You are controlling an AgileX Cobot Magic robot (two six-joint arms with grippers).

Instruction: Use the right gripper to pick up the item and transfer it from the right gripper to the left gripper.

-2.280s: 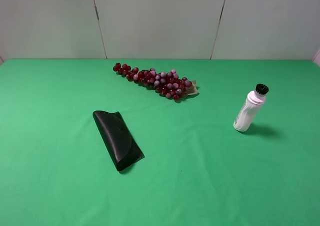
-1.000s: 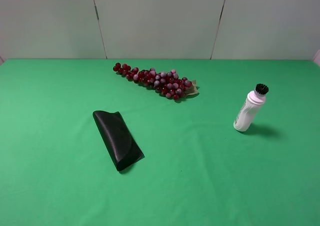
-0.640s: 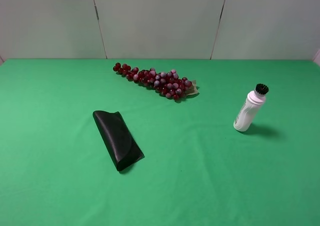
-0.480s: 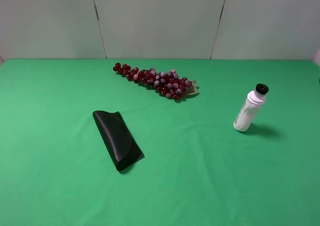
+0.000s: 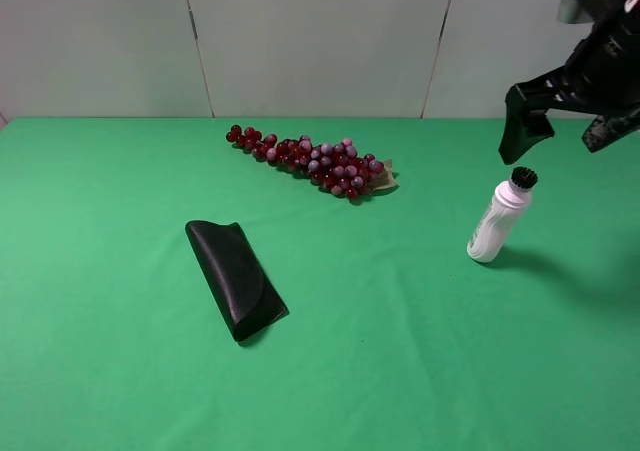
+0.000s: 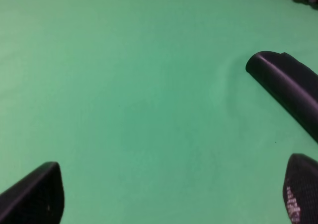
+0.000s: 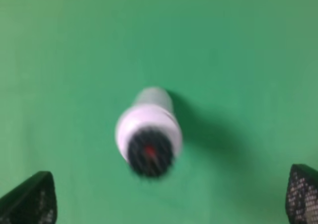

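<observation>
I should grab the bottle's end with the cap [image 5: 511, 195] with my right gripper next. Then the white bottle's base [image 5: 483, 252] stays free for my left gripper to take.
The item, a small white bottle [image 5: 495, 223] with a black bristly cap, stands upright on the green cloth at the right. My right gripper [image 5: 560, 143] hovers just above and behind it, open, its two black fingers spread wide. The right wrist view looks down on the bottle's cap [image 7: 149, 152], blurred, between the right gripper's [image 7: 166, 199] fingertips and well below them. My left gripper [image 6: 169, 194] is open over bare cloth with nothing between its fingers. It does not show in the exterior high view.
A black folded case [image 5: 235, 277] lies left of centre; its end also shows in the left wrist view [image 6: 288, 85]. A red grape bunch [image 5: 315, 161] lies at the back middle. The green cloth [image 5: 380, 351] covers the table up to a pale back wall.
My right arm has come into the exterior high view at the top right, above the bottle. The bottle, case and grapes have not moved.
</observation>
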